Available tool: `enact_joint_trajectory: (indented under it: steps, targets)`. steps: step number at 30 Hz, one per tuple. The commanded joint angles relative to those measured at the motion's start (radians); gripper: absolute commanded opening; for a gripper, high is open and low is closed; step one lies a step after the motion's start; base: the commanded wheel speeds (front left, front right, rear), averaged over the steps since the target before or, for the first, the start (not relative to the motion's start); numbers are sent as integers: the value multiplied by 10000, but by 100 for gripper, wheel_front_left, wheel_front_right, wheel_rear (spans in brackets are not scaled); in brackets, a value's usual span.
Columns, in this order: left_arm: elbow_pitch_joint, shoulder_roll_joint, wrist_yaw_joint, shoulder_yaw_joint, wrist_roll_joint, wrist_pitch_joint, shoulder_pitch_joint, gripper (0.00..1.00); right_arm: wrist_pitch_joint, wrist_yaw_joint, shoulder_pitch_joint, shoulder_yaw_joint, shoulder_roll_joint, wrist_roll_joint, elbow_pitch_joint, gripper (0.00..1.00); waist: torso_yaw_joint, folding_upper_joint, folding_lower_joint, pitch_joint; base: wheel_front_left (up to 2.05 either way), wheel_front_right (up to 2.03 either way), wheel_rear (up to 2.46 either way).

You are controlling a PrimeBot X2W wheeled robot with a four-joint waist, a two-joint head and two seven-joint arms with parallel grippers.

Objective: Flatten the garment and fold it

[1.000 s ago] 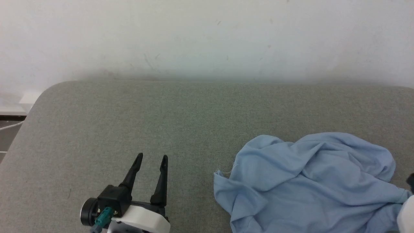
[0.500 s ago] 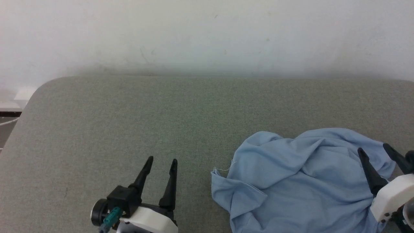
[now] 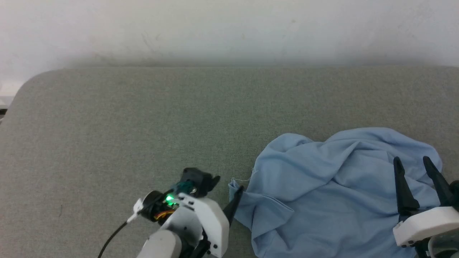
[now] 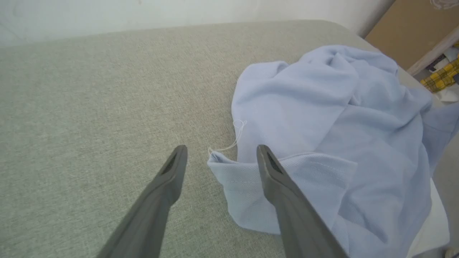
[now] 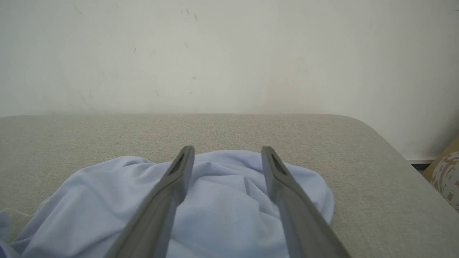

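I should pick up the garment with my left gripper next, by the sleeve corner with the loose thread [image 3: 234, 185], because it pokes out while the rest lies crumpled [image 3: 331, 189].
The garment [image 3: 333, 186] is a light blue knit shirt lying crumpled on the right part of the grey-green padded table [image 3: 143, 118]. A loose white thread [image 4: 233, 141] hangs from its left corner. My left gripper [image 3: 236, 195] is turned to the right at that corner. In the left wrist view it is open [image 4: 221, 150], one finger over the bare table and the other over the cloth, with the corner [image 4: 218, 163] between them. My right gripper [image 3: 411, 159] is open above the garment's right side, fingers pointing away and holding nothing. The right wrist view shows the same gripper [image 5: 227, 148] over the garment [image 5: 229, 200].
A pale wall [image 3: 229, 28] stands behind the table. The table's right end is rounded [image 5: 376, 136]. Past it stand a brown board [image 4: 405, 25] and a yellow plaid item [image 4: 443, 75]. Bare table spreads to the left and behind the garment.
The head camera has tilted, shifting the whole picture. My left gripper has swung right to the garment's left corner. My right gripper has come up into view, open over the garment.
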Motion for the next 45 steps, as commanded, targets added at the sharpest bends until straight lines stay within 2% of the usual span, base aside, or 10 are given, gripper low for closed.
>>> enact_joint_trajectory:
  steps: [1,4,10,15,19,20,21,31,44,45]
  targets:
    - [-122,62,-65,-133,-114,467,-259,100,-66,-9,-34,32,57,-94,66,100,-118,0,-1,280,0,0,0]
    - [-378,133,-68,-463,-238,1873,-718,100,-178,-9,-208,124,94,-212,224,100,-207,0,-1,505,0,0,0]
    - [-325,430,54,-918,173,3534,-1402,100,-343,-9,-542,397,265,-216,473,100,-384,0,-1,931,0,0,0]
    - [-83,937,207,-1168,747,4428,-1591,100,-463,-9,-772,573,368,-142,500,100,-510,0,-1,1187,0,0,0]
    - [86,1101,119,-1362,468,4968,-1407,98,-589,-9,-856,616,420,-155,581,100,-519,0,-1,1334,0,0,0]
    - [104,1120,93,-1405,334,5068,-1360,33,-622,-9,-872,631,430,-163,617,100,-515,0,-1,1359,0,0,0]
    - [96,1129,72,-1424,185,5131,-1319,0,-649,-9,-886,648,437,-174,655,100,-507,0,-1,1377,0,0,0]
    - [-316,1581,364,-394,-172,3614,-1554,0,-777,-9,-956,745,432,-298,941,100,-219,0,-1,987,0,0,0]
    - [630,2266,1527,2039,-571,133,-1370,0,-618,-9,-821,962,376,-307,961,100,135,0,-1,696,0,0,0]
    - [848,2240,1533,2101,-644,-14,-1288,71,-599,-9,-818,978,368,-306,970,100,140,0,-1,705,0,0,0]
